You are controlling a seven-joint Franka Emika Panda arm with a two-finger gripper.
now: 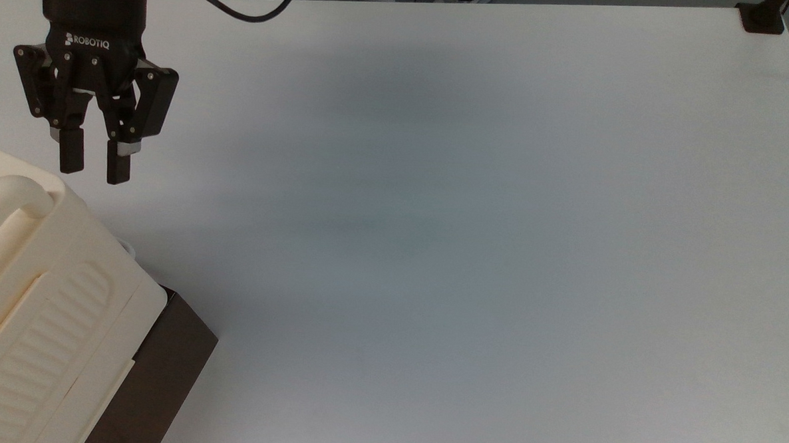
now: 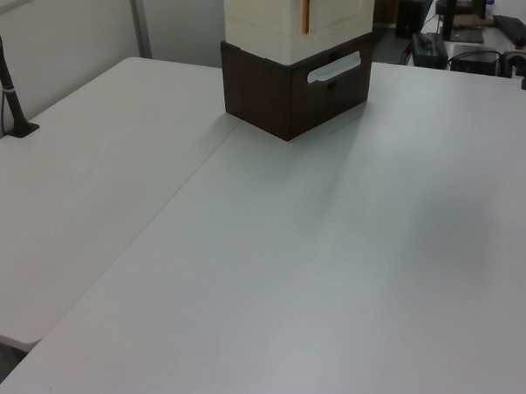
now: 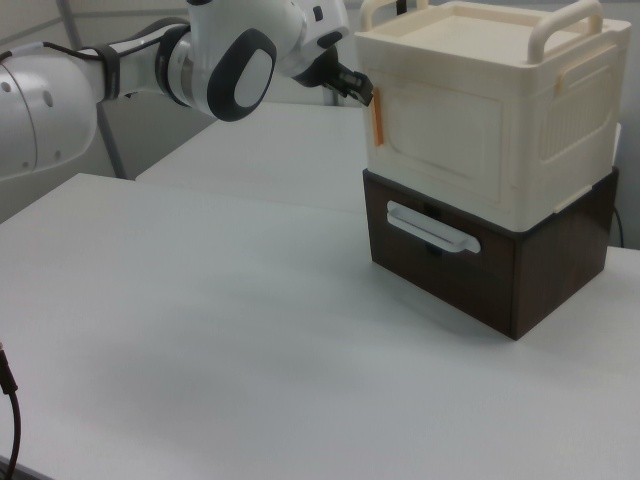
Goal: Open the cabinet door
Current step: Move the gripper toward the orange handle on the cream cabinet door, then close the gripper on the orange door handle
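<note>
Next, my gripper grips the door by its edge with the orange strip (image 2: 306,16) to swing it open from the cream cabinet (image 2: 260,21).
The cabinet (image 1: 39,266) is a cream box with a tube handle (image 1: 2,198), standing at the top view's lower left. In the right view the cabinet (image 3: 560,130) sits on a dark brown drawer block (image 3: 470,270). Its cabinet door (image 3: 440,135) is the front panel with a raised rim, lying shut and flush, with an orange strip (image 3: 377,125) on its left edge. My gripper (image 1: 94,167) is open and holds nothing, hanging just off the cabinet's upper corner. In the right view the gripper (image 3: 352,86) is close beside the orange strip, level with the door's top.
The brown block (image 2: 289,89) has a white drawer handle (image 2: 334,67). The white table (image 1: 468,218) stretches wide to the top view's right. A black clamp (image 1: 761,18) sits at its far corner, and a black post (image 2: 10,94) stands at the left view's left edge.
</note>
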